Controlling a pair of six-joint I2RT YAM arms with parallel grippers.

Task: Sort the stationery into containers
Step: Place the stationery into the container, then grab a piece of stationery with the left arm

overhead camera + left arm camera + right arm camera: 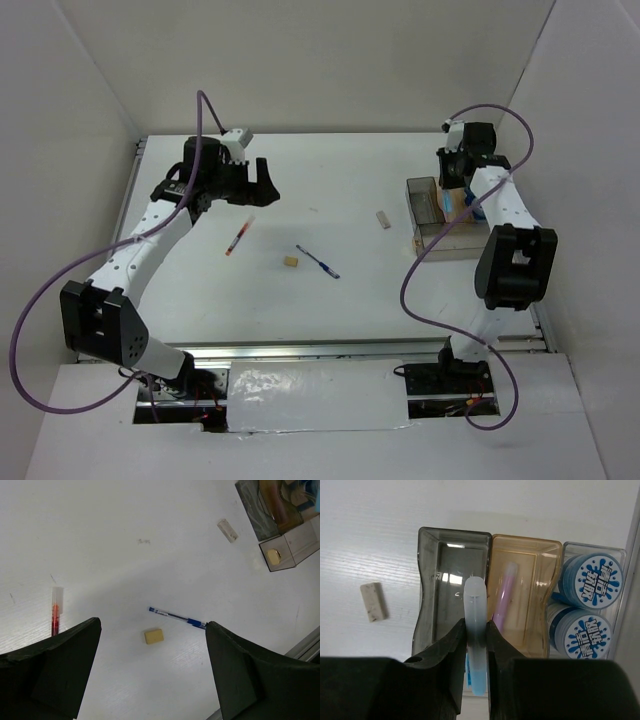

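My right gripper keeps hold of the light-blue bar (475,610) for now and should first lower about 7 cm and move about 4 cm to the right, then let go. If I opened now, the bar would catch on the side of the amber section below it.
My right gripper (476,645) is shut on the light-blue bar (475,610) and holds it above the wall between the smoky-grey section (445,580) and the amber section (530,580) of the clear tray (440,215). The pink bar (504,597) lies in the amber section. Two blue-white round tubs with labelled lids (592,580) sit in the clear section at the right. My left gripper (152,670) is open and empty, high above the table (330,190). Below it lie the tan cube (154,636), the blue pen (177,617) and the red pen (55,615). The beige block (227,530) lies left of the tray.
White walls enclose the table on three sides. A metal rail (300,350) runs along the near edge. A small tan item (273,556) sits in a clear tray compartment. Purple cables loop off both arms.
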